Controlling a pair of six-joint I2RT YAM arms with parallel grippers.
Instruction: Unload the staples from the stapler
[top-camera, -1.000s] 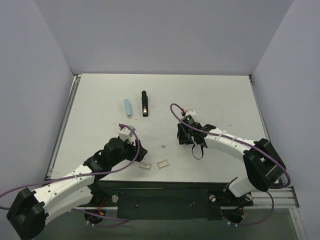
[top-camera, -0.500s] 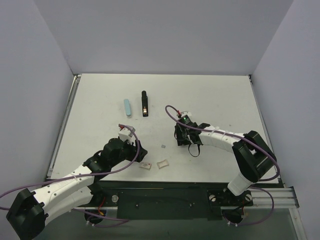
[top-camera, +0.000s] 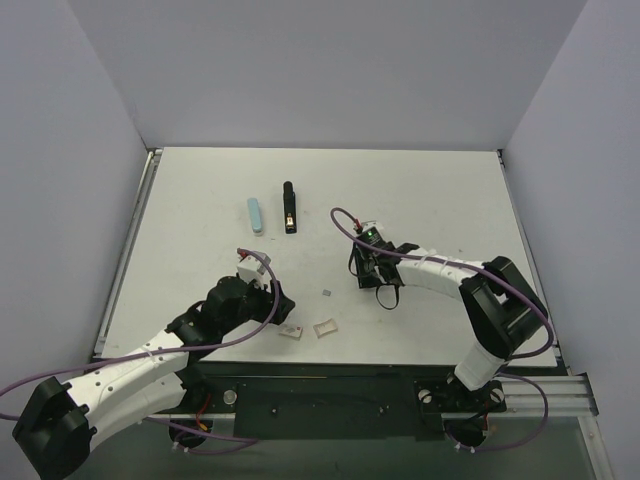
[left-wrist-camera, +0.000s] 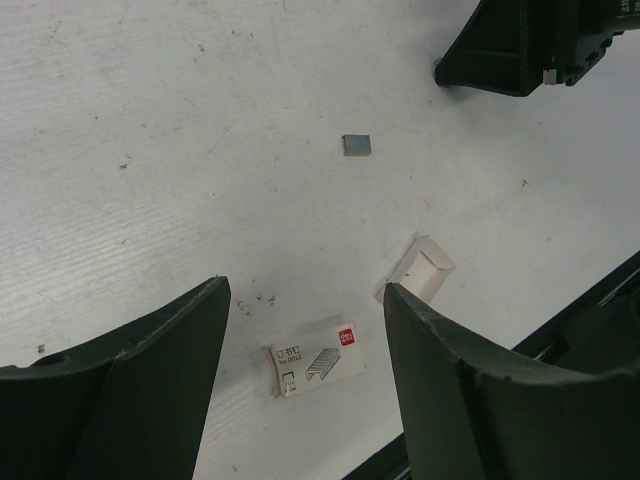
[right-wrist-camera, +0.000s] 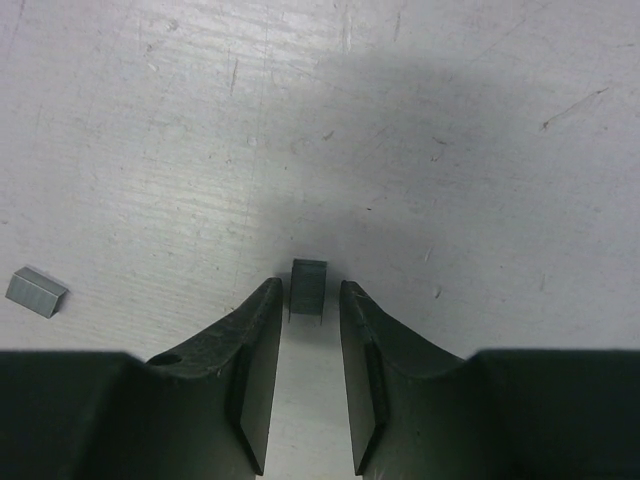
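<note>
The small grey staple block (right-wrist-camera: 308, 287) would stay on the tabletop if the right gripper went up now, because its fingers are apart, with space on each side of the block.
The slim black stapler (top-camera: 289, 208) lies at the far middle of the table, apart from both arms. My right gripper (top-camera: 366, 278) points down at the table. In the right wrist view (right-wrist-camera: 308, 288) its jaws stand a narrow gap apart, with a small grey block of staples (right-wrist-camera: 308, 290) on the table between the tips, a sliver of space on each side. A second staple block (right-wrist-camera: 36, 291) lies to its left; it also shows in the top view (top-camera: 328, 292). My left gripper (left-wrist-camera: 305, 295) is open and empty above a staple box (left-wrist-camera: 318, 360).
A pale blue bar (top-camera: 256, 215) lies left of the stapler. An open cardboard box sleeve (top-camera: 325, 327) and the labelled staple box (top-camera: 291, 331) lie near the table's front edge. A black cable loop (top-camera: 390, 300) hangs by my right wrist.
My right gripper has shifted a little to the left. The left arm and the stapler have not moved.
</note>
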